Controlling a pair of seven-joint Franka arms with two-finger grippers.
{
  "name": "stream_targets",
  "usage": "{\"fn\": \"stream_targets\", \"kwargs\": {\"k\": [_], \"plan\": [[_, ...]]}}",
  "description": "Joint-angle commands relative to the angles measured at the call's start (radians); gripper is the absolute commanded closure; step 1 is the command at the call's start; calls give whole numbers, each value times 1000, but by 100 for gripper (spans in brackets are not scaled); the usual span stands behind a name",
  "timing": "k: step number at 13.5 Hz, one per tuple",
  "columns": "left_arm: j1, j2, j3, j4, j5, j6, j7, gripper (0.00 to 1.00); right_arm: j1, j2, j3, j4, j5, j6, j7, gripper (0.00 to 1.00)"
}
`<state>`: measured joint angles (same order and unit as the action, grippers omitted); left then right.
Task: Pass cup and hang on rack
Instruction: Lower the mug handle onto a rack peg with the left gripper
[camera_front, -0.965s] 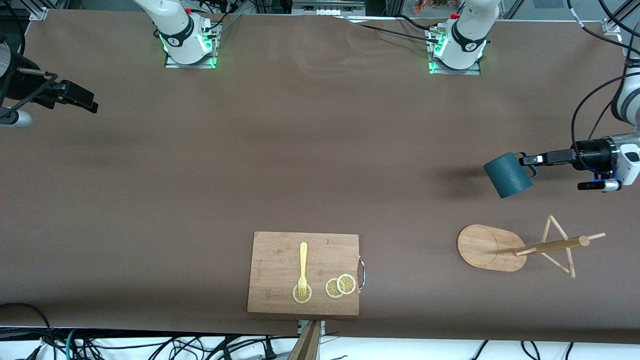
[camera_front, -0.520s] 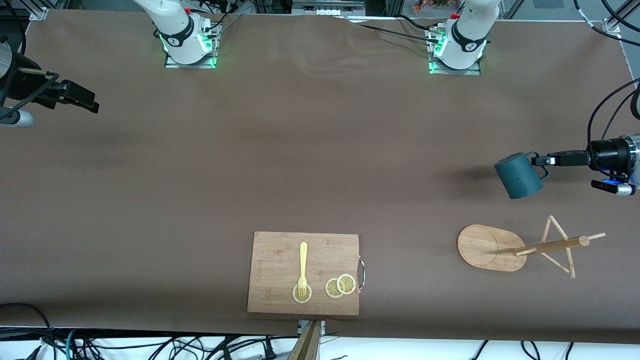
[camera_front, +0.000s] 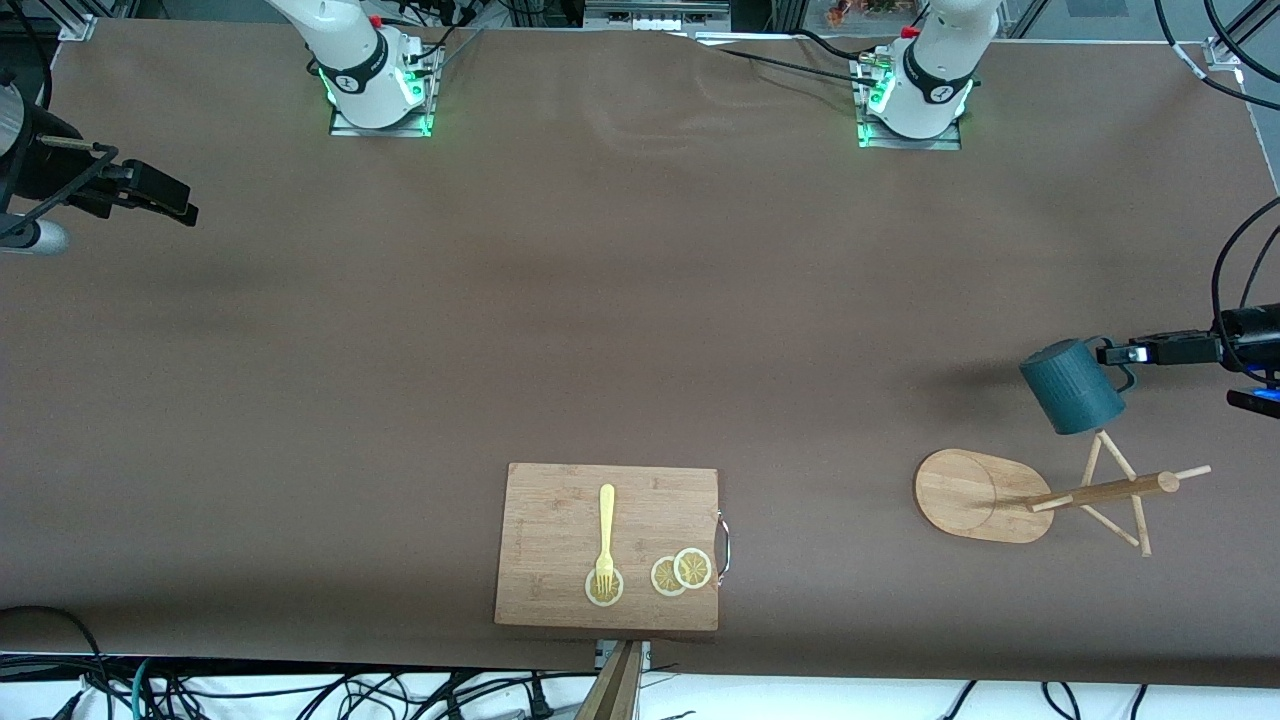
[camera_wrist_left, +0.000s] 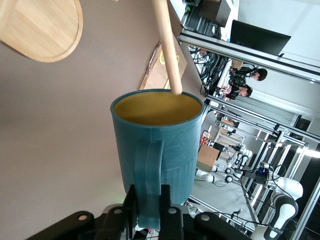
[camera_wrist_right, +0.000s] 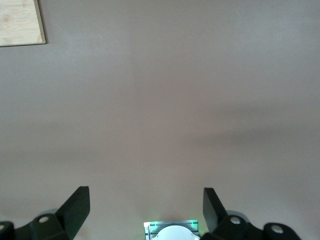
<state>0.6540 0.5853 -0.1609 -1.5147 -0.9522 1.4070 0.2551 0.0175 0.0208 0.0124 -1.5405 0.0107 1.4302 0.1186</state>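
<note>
The cup's rim is at the rack peg's tip, so it's too early to let go. My left gripper needs to keep holding the cup and move it about 7 cm toward the rack's post and about 5 cm down first, then let go.
The dark teal cup hangs in the air, held by its handle in my left gripper, which is shut on it. The cup is just above the top pegs of the wooden rack, which stands on its oval base near the left arm's end. In the left wrist view the cup shows its mustard inside, and a rack peg reaches its rim; my left gripper clamps the handle. My right gripper waits open at the right arm's end, also in its wrist view.
A bamboo cutting board with a yellow fork and lemon slices lies near the front camera's edge at mid-table. The board's corner shows in the right wrist view. The two arm bases stand along the table's back edge.
My left gripper has carried the cup toward the left arm's end and toward the front, to the rack; the cup now sits just above the rack's pegs. The right arm has not moved.
</note>
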Motion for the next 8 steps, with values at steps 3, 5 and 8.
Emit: {"fn": "stream_targets", "kwargs": {"k": [3, 5, 8], "plan": [[-10, 108, -9, 160, -9, -17, -33, 90, -7, 5, 5, 22, 12, -8, -7, 0], [-13, 122, -9, 165, -45, 12, -43, 90, -7, 5, 5, 22, 12, -8, -7, 0], [-17, 140, -9, 185, -78, 38, -46, 90, -7, 5, 4, 22, 12, -11, -7, 0]]}}
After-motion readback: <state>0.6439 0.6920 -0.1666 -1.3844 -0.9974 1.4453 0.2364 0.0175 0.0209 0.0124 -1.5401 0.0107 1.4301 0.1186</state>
